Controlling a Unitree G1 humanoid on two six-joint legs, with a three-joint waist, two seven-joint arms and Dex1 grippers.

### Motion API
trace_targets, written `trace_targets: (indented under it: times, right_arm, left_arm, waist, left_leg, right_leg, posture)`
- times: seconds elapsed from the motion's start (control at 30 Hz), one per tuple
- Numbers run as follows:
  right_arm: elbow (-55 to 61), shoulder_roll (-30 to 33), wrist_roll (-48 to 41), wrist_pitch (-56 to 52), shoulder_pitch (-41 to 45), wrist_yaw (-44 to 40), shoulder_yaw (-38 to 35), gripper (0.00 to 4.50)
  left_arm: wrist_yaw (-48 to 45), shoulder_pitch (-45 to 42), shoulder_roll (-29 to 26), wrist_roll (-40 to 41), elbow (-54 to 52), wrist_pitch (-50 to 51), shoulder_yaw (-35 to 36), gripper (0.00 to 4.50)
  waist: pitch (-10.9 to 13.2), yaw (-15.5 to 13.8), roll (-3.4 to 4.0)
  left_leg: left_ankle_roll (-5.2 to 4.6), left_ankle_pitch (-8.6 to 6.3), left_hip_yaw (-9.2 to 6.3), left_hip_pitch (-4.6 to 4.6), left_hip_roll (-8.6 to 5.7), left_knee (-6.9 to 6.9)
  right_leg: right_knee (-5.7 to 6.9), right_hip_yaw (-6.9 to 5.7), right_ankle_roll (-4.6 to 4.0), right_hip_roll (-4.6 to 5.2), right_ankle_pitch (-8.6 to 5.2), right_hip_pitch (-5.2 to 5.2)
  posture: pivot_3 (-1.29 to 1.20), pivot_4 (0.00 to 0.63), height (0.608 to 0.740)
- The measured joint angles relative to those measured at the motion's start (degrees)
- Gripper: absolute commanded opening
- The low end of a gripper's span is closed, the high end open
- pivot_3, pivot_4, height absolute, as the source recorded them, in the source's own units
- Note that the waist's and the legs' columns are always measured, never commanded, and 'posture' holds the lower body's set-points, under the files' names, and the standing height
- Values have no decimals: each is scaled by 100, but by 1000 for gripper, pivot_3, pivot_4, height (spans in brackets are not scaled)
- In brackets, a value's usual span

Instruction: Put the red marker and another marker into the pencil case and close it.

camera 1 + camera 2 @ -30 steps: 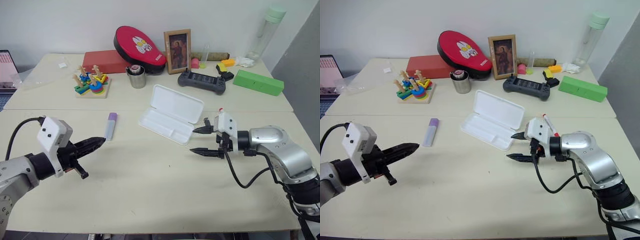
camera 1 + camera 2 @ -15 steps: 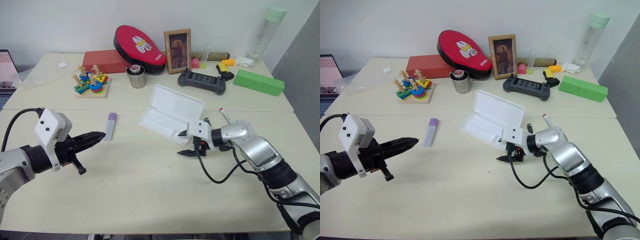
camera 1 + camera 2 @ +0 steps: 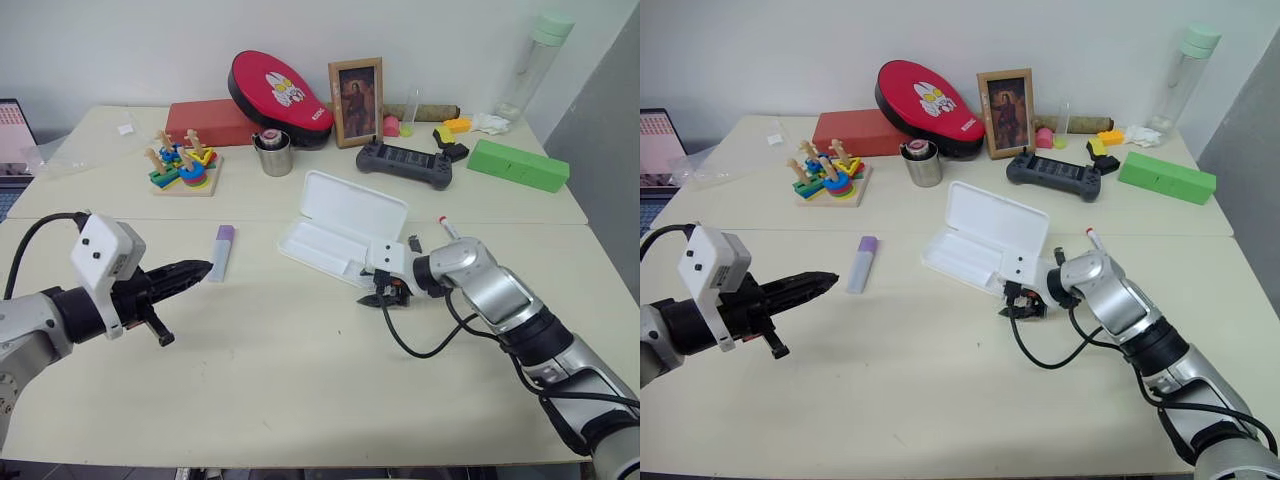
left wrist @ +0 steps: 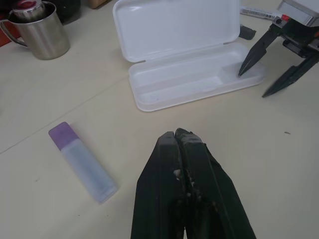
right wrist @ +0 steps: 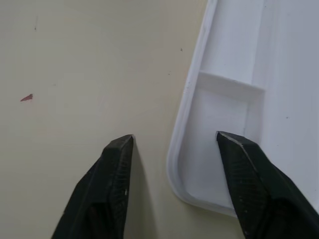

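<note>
My right gripper grabs the pencil case by the tray's rim at its small compartment (image 5: 175, 149) next, to straighten the open case for the markers.
The white pencil case (image 3: 322, 250) lies open mid-table, its lid (image 3: 356, 205) tipped back. My right gripper (image 3: 380, 290) is open at the case's near right corner. In the right wrist view one finger (image 5: 239, 164) stands inside the tray and the other (image 5: 115, 169) on the table outside the rim (image 5: 183, 119). The red marker (image 3: 444, 227) lies just behind my right arm, mostly hidden by it. The purple-capped marker (image 3: 221, 252) rests left of the case. My left gripper (image 3: 192, 270) hovers shut and holding nothing, short of that marker (image 4: 82, 169).
Along the back stand a steel mug (image 3: 272, 155), a wooden stacking toy (image 3: 182, 170), a picture frame (image 3: 355, 102), a black game controller (image 3: 405, 160), a green box (image 3: 517, 165) and a tall bottle (image 3: 530, 60). Bare tabletop lies in front of both grippers.
My right gripper moved left and down from beside the case to its near corner, and its fingers drew closer together. The left gripper stayed put and shut.
</note>
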State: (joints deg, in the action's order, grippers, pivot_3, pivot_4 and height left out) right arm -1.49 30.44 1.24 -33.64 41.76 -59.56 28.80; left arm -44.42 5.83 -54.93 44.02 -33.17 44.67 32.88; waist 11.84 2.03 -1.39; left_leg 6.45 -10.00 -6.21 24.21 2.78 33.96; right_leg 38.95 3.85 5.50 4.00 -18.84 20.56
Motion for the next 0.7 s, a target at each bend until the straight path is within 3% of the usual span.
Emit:
trace_targets:
  times: [0.27, 0.7]
  right_arm:
    - [32, -5, 43, -43, 19, -115, 2, 69]
    - [718, 370, -142, 61, -286, -626, -51, 18]
  left_arm:
    - [8, -95, 0, -13, 0, 0, -56, 0]
    - [61, -151, 8, -32, 1, -2, -203, 0]
  waist:
    - [0, -2, 0]
    - [1, 1, 0]
  left_leg:
    - [0, 0, 0, 0, 0, 0]
    - [1, -1, 0, 5, 0, -3]
  right_leg:
    - [0, 0, 0, 0, 0, 0]
    - [-1, 0, 0, 0, 0, 6]
  posture:
    - [0, 150, 740]
    - [0, 150, 740]
